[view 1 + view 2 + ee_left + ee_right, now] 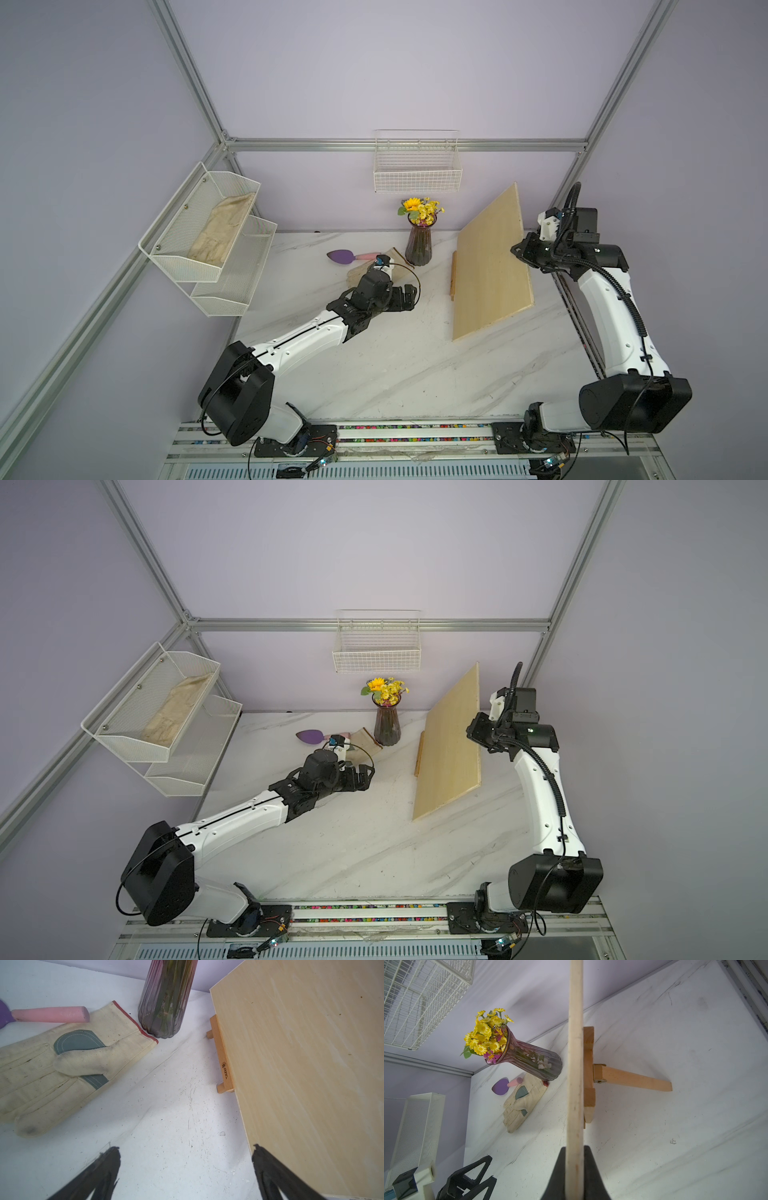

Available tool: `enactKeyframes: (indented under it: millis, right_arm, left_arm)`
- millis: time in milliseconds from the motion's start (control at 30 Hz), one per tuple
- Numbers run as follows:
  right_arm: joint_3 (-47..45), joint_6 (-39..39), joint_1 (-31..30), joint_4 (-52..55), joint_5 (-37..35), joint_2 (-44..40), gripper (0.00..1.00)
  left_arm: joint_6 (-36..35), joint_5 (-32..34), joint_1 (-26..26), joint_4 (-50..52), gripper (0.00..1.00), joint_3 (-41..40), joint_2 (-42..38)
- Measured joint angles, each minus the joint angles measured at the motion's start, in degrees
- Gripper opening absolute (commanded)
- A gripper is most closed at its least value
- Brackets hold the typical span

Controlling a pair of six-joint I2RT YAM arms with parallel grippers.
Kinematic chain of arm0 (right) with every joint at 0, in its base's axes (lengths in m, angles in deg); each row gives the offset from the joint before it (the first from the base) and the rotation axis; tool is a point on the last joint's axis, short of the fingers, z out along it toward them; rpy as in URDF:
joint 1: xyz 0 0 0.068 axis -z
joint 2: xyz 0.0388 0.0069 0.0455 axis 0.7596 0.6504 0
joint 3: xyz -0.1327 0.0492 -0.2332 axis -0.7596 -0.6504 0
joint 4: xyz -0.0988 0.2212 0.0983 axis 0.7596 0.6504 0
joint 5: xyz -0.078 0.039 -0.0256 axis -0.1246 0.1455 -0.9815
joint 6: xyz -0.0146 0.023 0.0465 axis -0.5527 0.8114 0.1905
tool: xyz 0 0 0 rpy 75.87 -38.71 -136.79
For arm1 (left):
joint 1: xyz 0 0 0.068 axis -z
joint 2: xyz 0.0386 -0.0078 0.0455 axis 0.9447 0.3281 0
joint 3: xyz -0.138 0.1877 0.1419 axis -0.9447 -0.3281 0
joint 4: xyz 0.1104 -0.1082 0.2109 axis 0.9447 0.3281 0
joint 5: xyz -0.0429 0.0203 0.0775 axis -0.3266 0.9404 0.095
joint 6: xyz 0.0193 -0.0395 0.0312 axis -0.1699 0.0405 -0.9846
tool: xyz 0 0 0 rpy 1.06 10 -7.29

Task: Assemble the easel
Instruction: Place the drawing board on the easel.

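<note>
The plywood board's lower edge [456, 318] is sitting on the easel's ledge [453, 276] and the board's back rests along the frame, so my right gripper needs to let go of the board.
The easel [589, 1076] stands on the marble table behind a large pale plywood board [490, 266], which leans tilted against it. Its ledge bar [223, 1057] with small dark print shows along the board's lower edge, also seen in both top views [453, 274] [419, 754]. Its hinged rear leg [633, 1080] is spread out and touches the table. My right gripper [575, 1148] is shut on the board's upper edge [471, 729]. My left gripper [186, 1147] is open above the table, left of the board's lower part [411, 297], with nothing between its fingers.
A purple glass vase of yellow flowers [418, 247] stands just left of the board. A cream work glove [62, 1068] and a purple trowel with a pink handle [345, 256] lie behind my left wrist. A wire basket [417, 166] hangs on the back wall; mesh shelves [208, 232] hang at the left.
</note>
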Motion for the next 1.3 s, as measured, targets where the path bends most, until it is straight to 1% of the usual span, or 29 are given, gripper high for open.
enactKeyframes:
  millis: [33,233,300,433,533,600,667,733,767,833,933,1033,1100,1300]
  right_arm:
    - [0.0,0.0,0.0,0.0,0.0,0.0,0.13]
    - [0.0,1.7,0.0,-0.2,0.3,0.0,0.19]
    - [0.0,2.6,0.0,-0.9,0.3,-0.2,0.25]
    - [0.1,3.4,0.0,-1.9,0.3,-1.1,0.29]
    - [0.3,3.9,0.1,-2.2,0.2,-1.5,0.37]
    - [0.5,4.1,0.1,-2.5,-0.1,-1.5,0.40]
    - [0.5,4.3,0.1,-2.6,-0.9,-1.8,0.49]
    - [0.7,5.1,0.2,-2.6,-1.9,-2.4,0.63]
    - [1.0,5.5,0.2,-2.5,-2.5,-2.7,0.65]
    - [2.5,5.6,0.2,-2.6,-4.2,-3.3,0.72]
    - [4.9,5.9,0.2,-2.9,-8.6,-5.0,0.85]
    - [5.5,6.8,0.5,-4.2,-13.0,-7.5,0.87]
    - [4.3,7.5,0.7,-5.6,-16.0,-9.4,0.92]
    - [-8.3,8.5,0.7,-10.2,-24.3,-16.8,0.94]
  left_arm:
    - [0.0,0.0,0.0,0.0,1.00,0.0,0.0]
    - [0.0,0.2,0.0,0.1,1.00,0.0,0.0]
    - [0.0,0.3,0.0,0.1,1.00,0.0,0.0]
    - [-0.1,0.5,0.0,0.4,1.00,0.0,-0.5]
    - [-0.1,0.8,0.0,0.4,1.00,0.0,-1.6]
    - [-0.2,1.1,0.0,0.3,1.00,0.0,-2.4]
    - [-0.3,1.5,0.0,0.3,1.00,0.0,-2.9]
    - [-0.6,1.9,0.0,0.3,1.00,0.0,-3.2]
    - [-0.9,2.1,0.0,0.3,1.00,0.0,-3.2]
    - [-1.4,2.9,0.0,0.6,1.00,0.0,-3.4]
    - [-2.1,4.3,0.0,2.1,1.00,0.0,-4.2]
    - [-3.0,5.7,-0.3,3.2,1.00,0.0,-5.6]
    - [-3.4,6.6,-0.7,3.6,1.00,0.0,-6.9]
    - [-4.4,11.1,-2.8,4.8,1.00,-0.1,-11.0]
